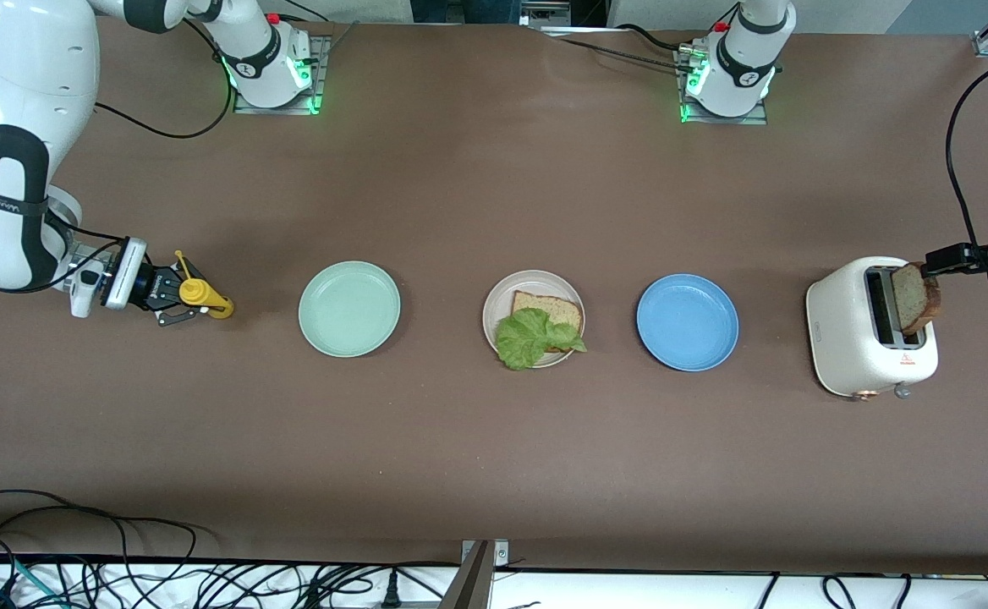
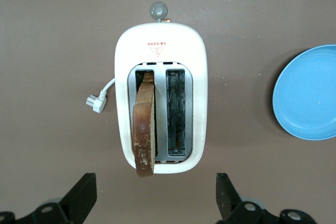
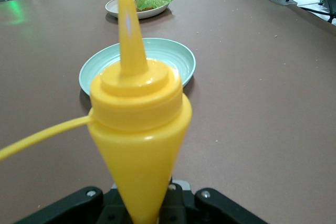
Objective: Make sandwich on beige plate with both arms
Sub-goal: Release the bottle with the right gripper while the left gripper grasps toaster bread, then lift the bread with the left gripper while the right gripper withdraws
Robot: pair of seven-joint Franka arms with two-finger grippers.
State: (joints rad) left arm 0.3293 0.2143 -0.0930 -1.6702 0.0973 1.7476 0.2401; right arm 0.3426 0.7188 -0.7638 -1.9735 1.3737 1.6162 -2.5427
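Note:
My left gripper picks up the toaster's bread slice by its raised crust end [image 1: 927, 295] next, to top the lettuce on the beige plate [image 1: 494, 309].
The beige plate [image 1: 494, 309] sits mid-table between two other plates and holds one brown bread slice [image 1: 558, 309] with a ruffled green lettuce leaf [image 1: 531, 337] partly over it. A second bread slice [image 1: 918, 298] [image 2: 144, 132] stands tilted out of one slot of the white toaster [image 1: 841, 330] [image 2: 160, 40]. My left gripper [image 1: 934, 269] [image 2: 156, 203] hangs open over the toaster's end, its fingers wide on either side and touching nothing. My right gripper [image 1: 185, 300] [image 3: 144, 211] is shut on a yellow squeeze bottle [image 1: 200, 293] [image 3: 137, 129] toward the right arm's end of the table.
A mint-green plate [image 1: 348, 308] [image 3: 176, 56] lies between the bottle and the beige plate [image 3: 113, 8]. A blue plate [image 1: 687, 321] [image 2: 310, 93] lies between the beige plate and the toaster. The toaster's white plug [image 2: 95, 102] rests on the brown table beside it.

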